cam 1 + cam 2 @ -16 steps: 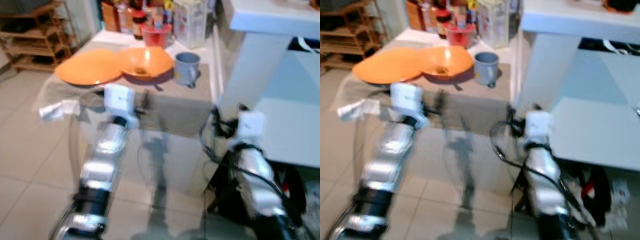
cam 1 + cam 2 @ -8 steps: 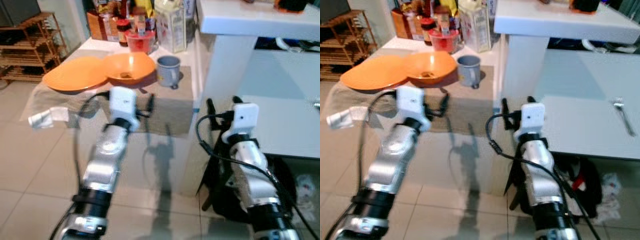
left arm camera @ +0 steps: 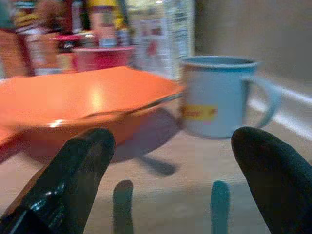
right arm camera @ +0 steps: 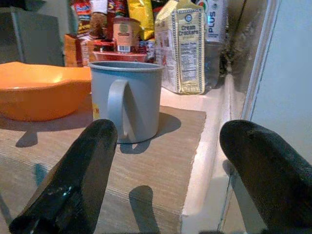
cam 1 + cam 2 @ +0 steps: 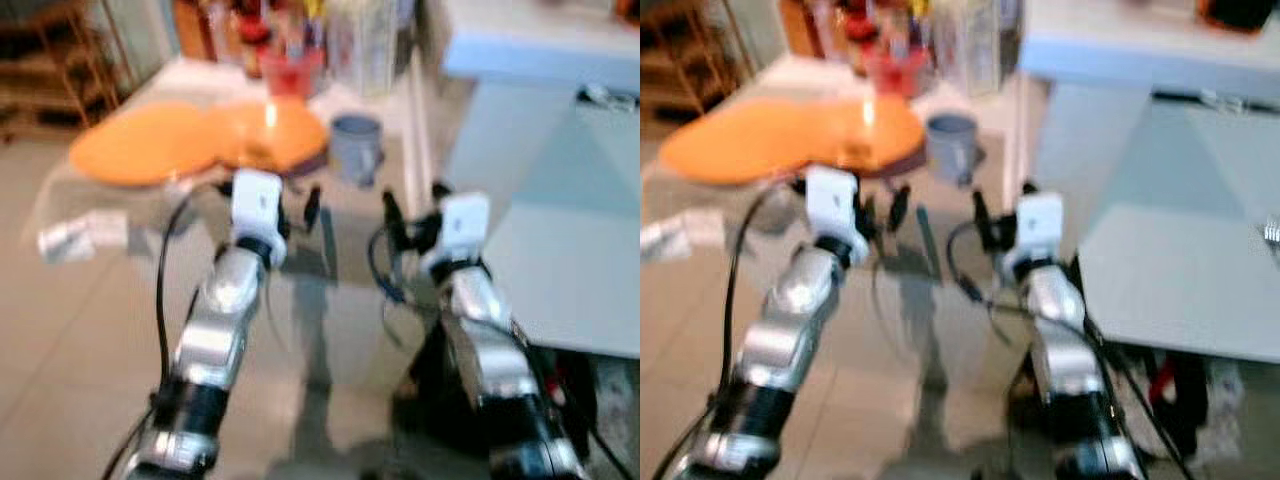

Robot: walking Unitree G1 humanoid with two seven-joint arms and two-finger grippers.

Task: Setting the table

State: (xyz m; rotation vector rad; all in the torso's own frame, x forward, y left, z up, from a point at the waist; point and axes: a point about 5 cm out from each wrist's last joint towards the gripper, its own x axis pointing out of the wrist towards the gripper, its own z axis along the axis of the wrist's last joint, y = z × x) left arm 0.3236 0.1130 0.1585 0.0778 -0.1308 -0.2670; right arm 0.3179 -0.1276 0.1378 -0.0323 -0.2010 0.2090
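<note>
The blue-grey mug next needs to be picked up by its handle (image 5: 368,166) (image 4: 117,108) with my right gripper, so it can be set out on the white dining table.
An orange plate (image 5: 135,150), an orange bowl (image 5: 270,130) and a blue-grey mug (image 5: 355,148) stand on a beige mat on a low side table (image 5: 345,225). My left gripper (image 5: 298,208) is open at the table's front edge, facing the bowl (image 3: 92,102) with the mug (image 3: 214,97) beside it. My right gripper (image 5: 412,205) is open too, just short of the mat's near corner, looking at the mug (image 4: 126,100) and its handle. Nothing is between either pair of fingers. Both eye views are blurred.
A cracker box (image 4: 183,48), jars and a red container (image 5: 290,70) crowd the back of the side table. A white dining table (image 5: 570,250) stands to the right, with a fork (image 5: 1272,232) on it. A white scrap (image 5: 75,235) hangs at the mat's left edge.
The camera has shifted and blurred. Both grippers have come forward and slightly down to the side table's front edge, and the right one has moved left, nearer the mug.
</note>
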